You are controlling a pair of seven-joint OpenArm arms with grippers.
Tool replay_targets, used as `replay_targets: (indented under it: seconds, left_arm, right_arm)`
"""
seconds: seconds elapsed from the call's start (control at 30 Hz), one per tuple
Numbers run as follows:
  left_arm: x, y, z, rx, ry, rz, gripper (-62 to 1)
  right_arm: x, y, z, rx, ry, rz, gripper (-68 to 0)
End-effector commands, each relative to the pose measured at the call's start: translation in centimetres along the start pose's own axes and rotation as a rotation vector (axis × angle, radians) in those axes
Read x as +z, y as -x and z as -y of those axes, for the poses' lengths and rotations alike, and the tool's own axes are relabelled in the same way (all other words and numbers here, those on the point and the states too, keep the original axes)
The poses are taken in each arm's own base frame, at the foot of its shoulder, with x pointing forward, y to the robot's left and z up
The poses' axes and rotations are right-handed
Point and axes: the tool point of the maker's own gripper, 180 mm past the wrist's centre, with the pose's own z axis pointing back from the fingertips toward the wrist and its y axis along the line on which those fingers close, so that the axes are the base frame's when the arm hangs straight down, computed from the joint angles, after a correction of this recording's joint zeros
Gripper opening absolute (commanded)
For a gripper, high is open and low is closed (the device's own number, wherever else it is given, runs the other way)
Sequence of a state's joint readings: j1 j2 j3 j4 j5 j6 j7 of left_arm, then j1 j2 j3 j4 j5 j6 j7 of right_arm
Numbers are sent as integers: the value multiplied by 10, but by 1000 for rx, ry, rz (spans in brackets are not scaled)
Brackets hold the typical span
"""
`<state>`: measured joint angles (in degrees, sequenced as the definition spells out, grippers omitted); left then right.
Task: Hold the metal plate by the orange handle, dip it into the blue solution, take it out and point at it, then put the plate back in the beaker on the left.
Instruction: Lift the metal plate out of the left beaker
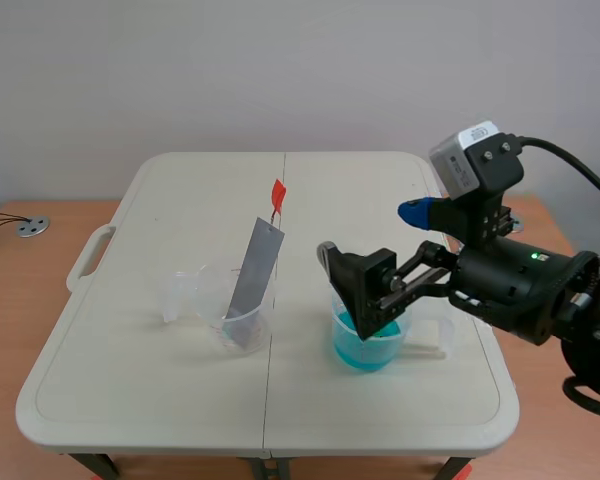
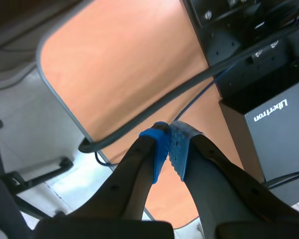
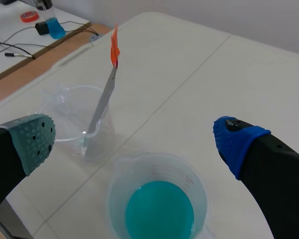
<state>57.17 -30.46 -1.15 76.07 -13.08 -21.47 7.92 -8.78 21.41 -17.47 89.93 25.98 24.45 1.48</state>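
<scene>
Next, my right gripper reaches the plate and grabs its orange handle (image 1: 277,192) above the clear beaker's rim, as the plate's lower end sits inside the clear beaker (image 1: 230,318).
A grey metal plate (image 1: 253,285) leans upright in the clear beaker (image 1: 230,318) left of the table's middle, its orange handle (image 1: 277,192) sticking up at the top. A beaker of blue solution (image 1: 366,340) stands to its right. My right gripper (image 1: 371,233) hangs open just above the blue beaker. In the right wrist view the blue solution (image 3: 159,211) lies below and between the pads (image 3: 36,142), and the plate (image 3: 102,102) with its handle (image 3: 114,47) stands ahead toward the grey-green pad's side. My left gripper (image 2: 169,147) is shut on nothing, off the table.
A clear handle sticks out from the left beaker. The white folding table (image 1: 160,400) has a seam down its middle and a handle at its left edge. Under the left gripper are a wooden surface, cables and a black box (image 2: 269,129).
</scene>
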Motion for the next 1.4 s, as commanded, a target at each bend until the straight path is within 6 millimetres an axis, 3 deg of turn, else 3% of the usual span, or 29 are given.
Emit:
replay_targets:
  seconds: [0.0,0.3,0.77,1.1,1.17,1.37]
  left_arm:
    - [-2,-3,5,18,11,18,-592]
    - [-11,18,16,49,13,-27,-592]
    - [-11,17,17,52,13,-25,-592]
    - [-11,16,16,51,12,-23,-593]
    - [-11,16,16,52,12,-22,-592]
    - [-11,16,16,54,12,-21,-592]
  right_arm:
    - [-7,-18,4,11,1,53,-12]
    - [-39,-26,7,-37,1,63,-12]
    - [-93,-19,-9,-95,-62,16,-12]
    - [-108,-21,-28,-75,-92,9,-19]
    - [-109,-21,-30,-66,-94,7,-59]
    - [-110,-22,-30,-66,-94,8,-266]
